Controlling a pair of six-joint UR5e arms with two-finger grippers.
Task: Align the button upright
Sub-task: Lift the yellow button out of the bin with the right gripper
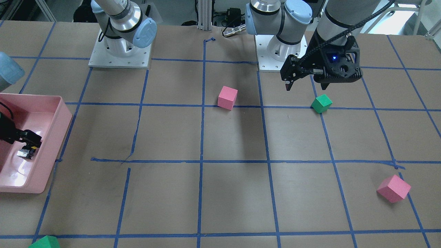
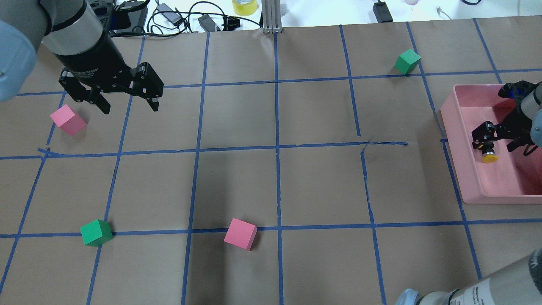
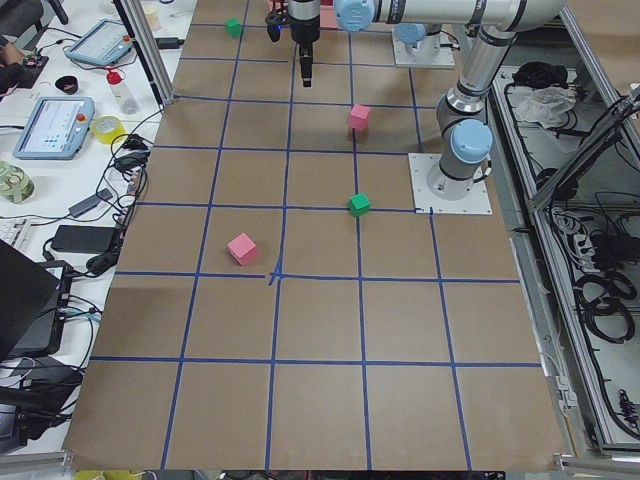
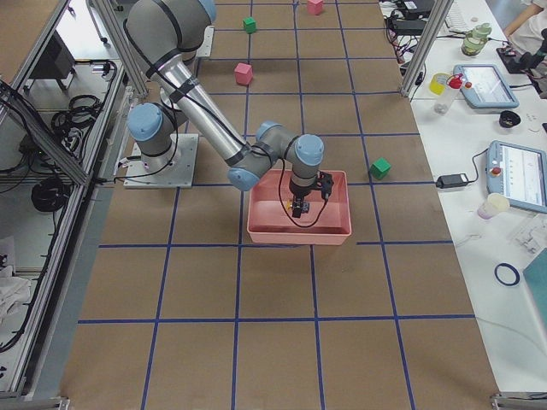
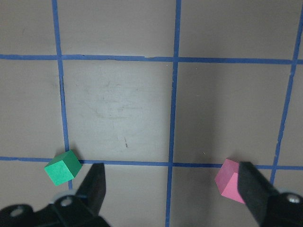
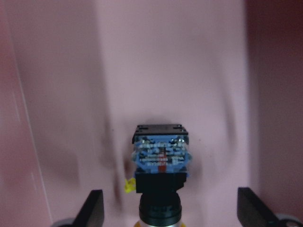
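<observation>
I need to grab the button next with my right gripper by its black cylindrical neck [image 6: 160,206], to set the button [image 6: 161,156] upright.
The button [image 6: 161,170] lies inside the pink bin [image 2: 455,140], its yellow cap toward my right gripper and its blue and white base pointing away. It also shows in the overhead view [image 2: 490,156] and the front view [image 1: 26,153]. My right gripper [image 2: 496,142] is low in the bin and open. Its fingers [image 6: 94,210] stand wide on either side of the button without touching it. My left gripper [image 2: 128,106] hangs open and empty above the table, between a pink cube [image 2: 67,120] and the middle of the table.
Loose cubes lie on the table: two green [image 2: 96,232] and two pink. The pink bin's walls [image 1: 63,117] close in around the right gripper. Blue tape lines grid the brown table. Cables and tape rolls lie beyond the far edge.
</observation>
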